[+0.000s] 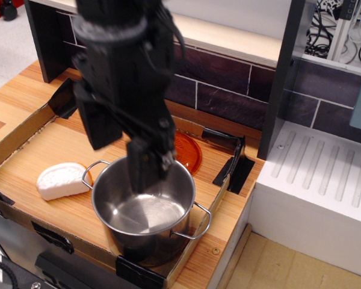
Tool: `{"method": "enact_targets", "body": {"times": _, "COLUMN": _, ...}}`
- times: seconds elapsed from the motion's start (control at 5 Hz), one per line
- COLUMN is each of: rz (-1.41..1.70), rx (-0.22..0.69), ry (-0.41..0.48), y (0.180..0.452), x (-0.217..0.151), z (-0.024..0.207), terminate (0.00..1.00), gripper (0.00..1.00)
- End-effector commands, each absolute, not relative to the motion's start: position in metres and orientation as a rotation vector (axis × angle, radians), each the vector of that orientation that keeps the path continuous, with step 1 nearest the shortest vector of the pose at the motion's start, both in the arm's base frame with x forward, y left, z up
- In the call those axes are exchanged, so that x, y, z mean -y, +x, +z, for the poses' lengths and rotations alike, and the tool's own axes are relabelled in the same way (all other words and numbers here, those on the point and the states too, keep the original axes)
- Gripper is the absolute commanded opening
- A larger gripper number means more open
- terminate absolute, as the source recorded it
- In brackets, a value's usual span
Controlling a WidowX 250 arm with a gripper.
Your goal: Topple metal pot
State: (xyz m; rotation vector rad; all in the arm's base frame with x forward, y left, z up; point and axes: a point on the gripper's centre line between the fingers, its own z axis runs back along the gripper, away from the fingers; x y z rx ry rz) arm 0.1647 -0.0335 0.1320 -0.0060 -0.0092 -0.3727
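The gripper grabs the metal pot (pixel 145 215) by its rim (pixel 121 162) next, between the wire loop handles, and then topples the pot.
The metal pot (pixel 145 215) stands upright at the front right corner of the cardboard tray (pixel 15 139), shiny, with two wire loop handles. My black gripper (pixel 123 147) hangs over the pot's far left rim. Its jaws stand apart and hold nothing. One finger (pixel 145 167) dips just inside the far rim, and the other (pixel 98 123) is outside the pot to the left. I cannot tell whether the finger touches the rim.
An orange domed lid (pixel 191 154) lies behind the pot, mostly hidden by the gripper. A white wedge-shaped object (pixel 60 180) lies left of the pot. A dark tiled wall (pixel 228 81) runs behind, and a white ribbed drainer (pixel 322 174) stands to the right.
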Motion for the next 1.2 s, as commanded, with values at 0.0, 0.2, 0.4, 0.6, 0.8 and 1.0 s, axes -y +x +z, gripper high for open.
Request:
{"method": "enact_targets", "body": {"times": 0.0, "rz": -0.482, "rx": -0.02, "ry": 0.028, "y": 0.167, "x": 0.028, "z": 0.091, "terminate": 0.0, "gripper": 1.0}}
{"method": "enact_targets", "body": {"times": 0.2, "rz": -0.501, "rx": -0.014, "ry": 0.032, "y": 0.165, "x": 0.031, "z": 0.083, "terminate": 0.0, "gripper": 1.0}}
{"method": "enact_targets", "body": {"times": 0.4, "rz": -0.506, "rx": -0.012, "ry": 0.031, "y": 0.161, "x": 0.031, "z": 0.081, "terminate": 0.0, "gripper": 1.0}}
{"method": "enact_targets", "body": {"times": 0.6, "rz": -0.479, "rx": -0.008, "ry": 0.054, "y": 0.16, "x": 0.033, "z": 0.077, "terminate": 0.0, "gripper": 1.0}}
{"method": "enact_targets", "body": {"times": 0.8, "rz": -0.468, "rx": -0.009, "ry": 0.074, "y": 0.162, "x": 0.034, "z": 0.071, "terminate": 0.0, "gripper": 1.0}}
{"method": "enact_targets", "body": {"times": 1.0, "rz": -0.458, "rx": 0.002, "ry": 0.089, "y": 0.164, "x": 0.034, "z": 0.066, "terminate": 0.0, "gripper": 1.0}}
